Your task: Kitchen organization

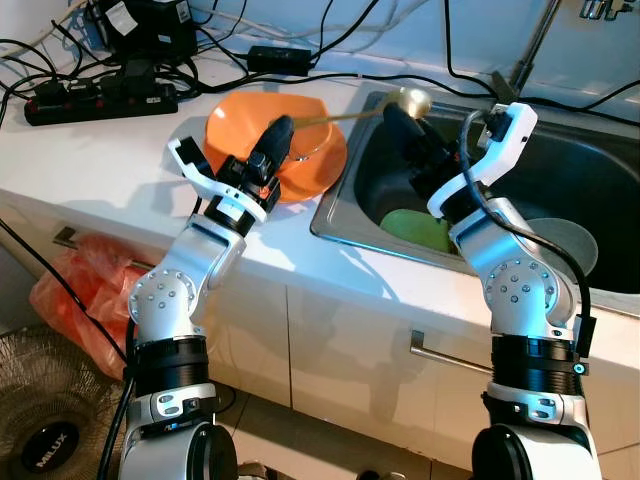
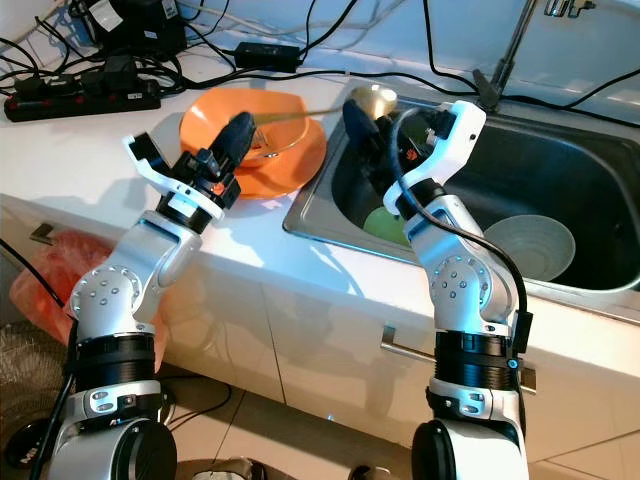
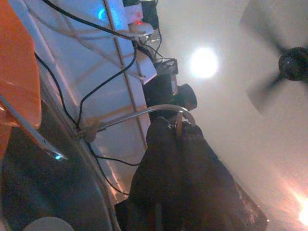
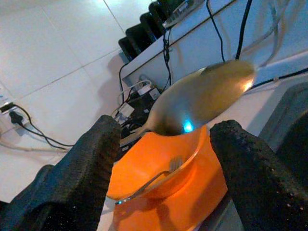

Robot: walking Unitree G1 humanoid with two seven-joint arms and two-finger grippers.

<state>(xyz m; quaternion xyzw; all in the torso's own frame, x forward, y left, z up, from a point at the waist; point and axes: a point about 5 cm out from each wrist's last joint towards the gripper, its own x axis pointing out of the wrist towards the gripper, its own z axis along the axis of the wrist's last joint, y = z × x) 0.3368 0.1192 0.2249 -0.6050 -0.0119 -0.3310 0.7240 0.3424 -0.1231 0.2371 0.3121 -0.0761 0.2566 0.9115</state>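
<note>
I will grab the handle near the bowl with my right gripper next, because the spoon's bowl [image 1: 410, 102] is broad and rounded and its handle is slim.
A gold spoon [image 1: 413, 100] is held level over the sink's far-left corner, its handle running back to my left gripper [image 1: 278, 135], which is shut on it above an orange bowl [image 1: 250, 120]. The bowl sits on an orange plate [image 1: 318, 170] on the white counter, and a fork [image 4: 159, 180] lies in it. My right gripper [image 1: 396, 120] stands open just under the spoon's bowl, over the sink. In the right wrist view the spoon's bowl [image 4: 207, 98] hangs just beyond the two spread fingers [image 4: 96, 159].
The steel sink [image 1: 340, 215] holds a green item [image 1: 415, 230] and a white bowl [image 1: 565, 245]; its faucet [image 1: 530, 50] rises behind. A power strip [image 1: 100, 100] and cables crowd the counter's back left. A red bag [image 1: 80, 290] hangs from a cabinet handle, and a fan [image 1: 40, 430] is on the floor.
</note>
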